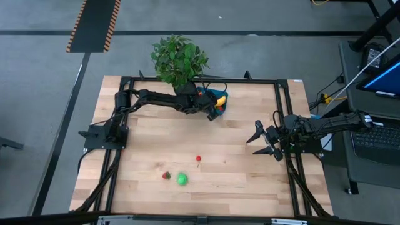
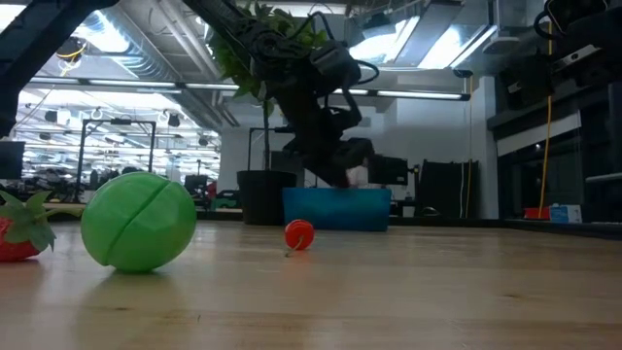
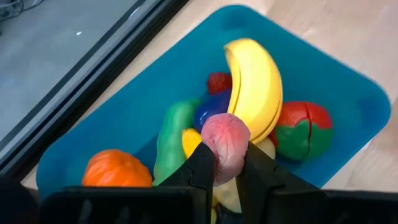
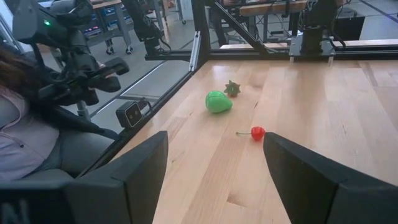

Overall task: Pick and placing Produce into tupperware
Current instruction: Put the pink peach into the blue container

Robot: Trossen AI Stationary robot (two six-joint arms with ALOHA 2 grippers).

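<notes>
The pink piece (image 3: 225,143) is inside the tupperware's rim, right over the produce heap, and would fall onto the heap, so my left gripper needs to open its fingers.
The teal tupperware (image 1: 222,100) (image 3: 348,74) stands at the table's far edge, beside the potted plant. It holds a yellow banana (image 3: 255,84), an orange piece (image 3: 115,169), a green piece (image 3: 171,134), a red-and-green piece (image 3: 301,129) and others. My left gripper (image 1: 211,111) (image 3: 227,177) is over it, shut on a pink peach-like piece (image 3: 225,143). A red cherry (image 1: 199,159), a strawberry (image 1: 166,175) and a green ball (image 1: 182,179) lie on the near middle of the table. My right gripper (image 1: 262,142) (image 4: 214,180) waits open at the right side. My left gripper pinches the pink piece by its lower sides (image 3: 219,163) between the two fingers (image 3: 202,171). The fingers come from above, slanting down into the tupperware. The piece sits over the produce heap; whether it touches the pieces beneath, I cannot tell.
The leafy potted plant (image 1: 178,59) stands just left of the tupperware, its dark pot (image 2: 264,197) close beside it. A metal frame (image 1: 284,112) runs along the table's edges. A person sits past the table's near edge in the right wrist view (image 4: 25,137).
</notes>
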